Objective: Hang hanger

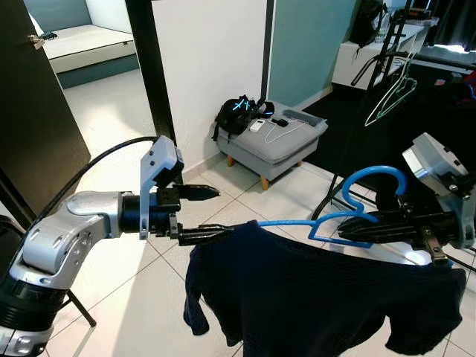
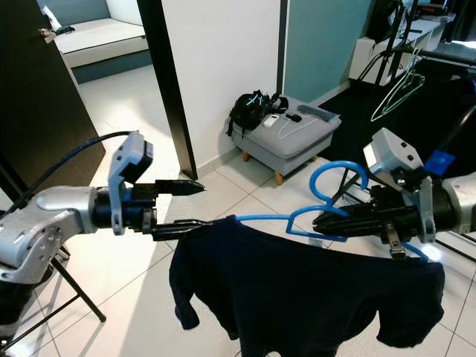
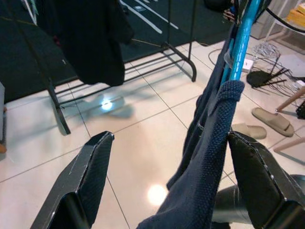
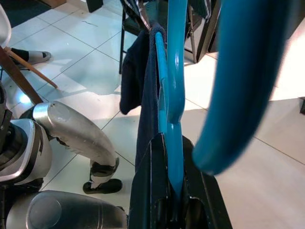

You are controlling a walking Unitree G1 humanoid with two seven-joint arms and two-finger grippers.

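Note:
The garment (image 1: pixel 312 297) hangs slack, so I should next grab the hanger with my left gripper by its cloth-covered end (image 1: pixel 239 233), where the hanger's bar holds the cloth up.
A blue hanger (image 1: pixel 370 171) carries a dark navy garment (image 1: pixel 312 297) that droops below it. My right gripper (image 1: pixel 349 229) is shut on the hanger's neck just under the hook; in the right wrist view the blue bar (image 4: pixel 174 95) runs between the closed fingers (image 4: pixel 152 181). My left gripper (image 1: pixel 212 213) is open at the hanger's left shoulder end, and its lower finger touches the cloth there. In the left wrist view the garment (image 3: pixel 209 157) hangs between the spread fingers (image 3: pixel 90 176), close to one of them. A black clothes rack (image 1: pixel 387 59) stands at the far right.
A pale wire hanger (image 1: pixel 390 93) hangs on the rack, and dark clothes (image 3: pixel 95 43) hang over its floor bar (image 3: pixel 143 67). A grey footstool (image 1: pixel 286 145) with a black bag (image 1: pixel 238 115) stands by the white wall. A black door frame (image 1: pixel 152 74) is at left. Slippers (image 3: pixel 271 121) lie on the tiles.

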